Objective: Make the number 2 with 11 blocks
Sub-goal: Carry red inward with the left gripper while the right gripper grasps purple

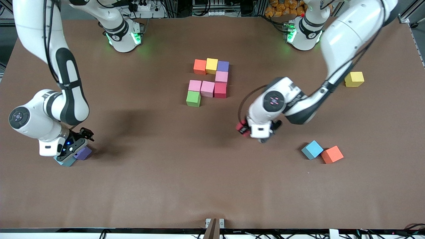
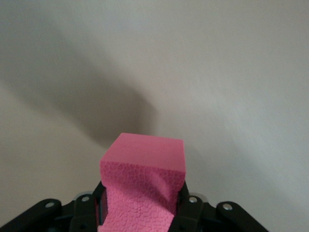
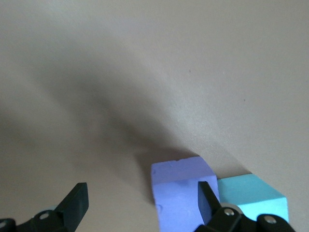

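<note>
I should grab the purple block (image 1: 83,153) (image 3: 181,193) by its opposite sides with my right gripper next, so the number 2 gets another block.
The partly built number 2 (image 1: 209,81) lies mid-table: orange, yellow and purple blocks in the row nearest the robots, then a pink one, then two pink and a red, with a green block (image 1: 193,98) closest to the camera. My left gripper (image 1: 244,128) (image 2: 142,208) is shut on a red block (image 1: 239,127) (image 2: 145,154) over bare table beside that shape. My right gripper (image 1: 71,151) (image 3: 142,195) stands open low over a purple block (image 1: 83,153) (image 3: 181,193), which sits close to one finger (image 3: 206,195). A light blue block (image 1: 66,162) (image 3: 251,195) touches the purple one.
Loose blocks lie toward the left arm's end of the table: a yellow one (image 1: 354,79) near that arm's base, and a light blue one (image 1: 312,149) beside an orange one (image 1: 332,154) nearer the camera.
</note>
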Robot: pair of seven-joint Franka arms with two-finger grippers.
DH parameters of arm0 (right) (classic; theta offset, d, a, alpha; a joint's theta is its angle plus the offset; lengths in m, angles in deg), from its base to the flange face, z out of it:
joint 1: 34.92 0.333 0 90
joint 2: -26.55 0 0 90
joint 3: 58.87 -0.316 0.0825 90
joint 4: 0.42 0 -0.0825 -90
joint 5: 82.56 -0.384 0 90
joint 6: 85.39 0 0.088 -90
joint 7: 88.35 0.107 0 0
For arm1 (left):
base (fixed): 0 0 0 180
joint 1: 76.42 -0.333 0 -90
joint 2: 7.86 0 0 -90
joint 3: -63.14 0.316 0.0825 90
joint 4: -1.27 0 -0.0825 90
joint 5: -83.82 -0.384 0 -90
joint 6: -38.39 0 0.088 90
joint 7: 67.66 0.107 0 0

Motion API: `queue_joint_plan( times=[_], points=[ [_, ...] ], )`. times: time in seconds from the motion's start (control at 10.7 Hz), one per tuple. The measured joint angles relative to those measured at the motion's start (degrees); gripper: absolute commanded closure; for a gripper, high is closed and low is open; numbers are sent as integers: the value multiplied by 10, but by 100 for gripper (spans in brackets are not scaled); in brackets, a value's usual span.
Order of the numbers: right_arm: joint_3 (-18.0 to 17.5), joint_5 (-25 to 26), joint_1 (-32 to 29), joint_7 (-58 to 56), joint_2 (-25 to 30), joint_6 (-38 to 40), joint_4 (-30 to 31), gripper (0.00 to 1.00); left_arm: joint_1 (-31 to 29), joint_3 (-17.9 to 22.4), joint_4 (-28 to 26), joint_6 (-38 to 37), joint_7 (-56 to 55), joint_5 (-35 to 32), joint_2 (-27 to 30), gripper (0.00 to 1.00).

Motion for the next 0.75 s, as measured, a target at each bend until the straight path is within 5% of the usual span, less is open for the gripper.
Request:
queue_joint_plan(
  times=[0.28,0.56,0.75],
  points=[
    [-42,0,-56,-33,-32,-3,-34,0,81,25,38,0,-153,35,0,92],
    [-43,0,-59,-42,-40,-3,-59,0,183,76,88,8,-356,55,-1,92],
    [-43,0,-59,-43,-44,3,-83,0,201,83,101,33,-456,56,-2,91]
  ],
)
